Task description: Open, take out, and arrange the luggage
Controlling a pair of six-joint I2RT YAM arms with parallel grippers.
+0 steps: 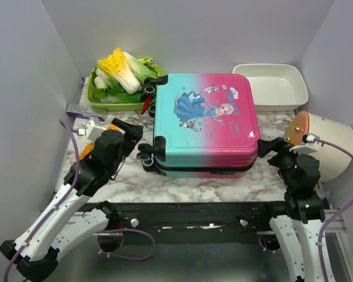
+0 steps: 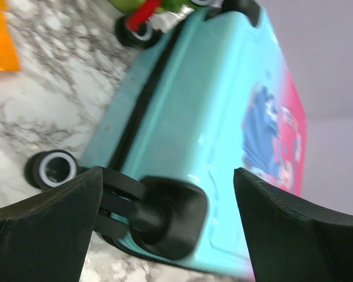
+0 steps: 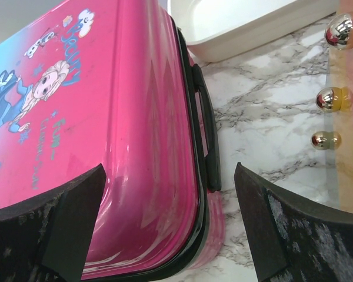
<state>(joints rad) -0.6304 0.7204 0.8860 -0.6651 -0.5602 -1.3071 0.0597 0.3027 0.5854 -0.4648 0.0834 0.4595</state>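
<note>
Next, my left gripper needs to take hold of the suitcase by its near wheel to turn the luggage.
The luggage, a pink-to-teal hard-shell suitcase with a princess print, lies flat and closed in the middle of the marble table. Its black wheels face left. My left gripper is open at the near-left wheel corner; in the left wrist view its fingers straddle the wheel housing on the teal shell. My right gripper is open at the near-right corner; in the right wrist view its fingers flank the pink corner, the zipper trim and black side handle.
A green tray with cabbage and greens stands back left. A white rectangular tray stands back right, also in the right wrist view. A beige tub with a pinkish lid lies at the right. Orange packaging lies left.
</note>
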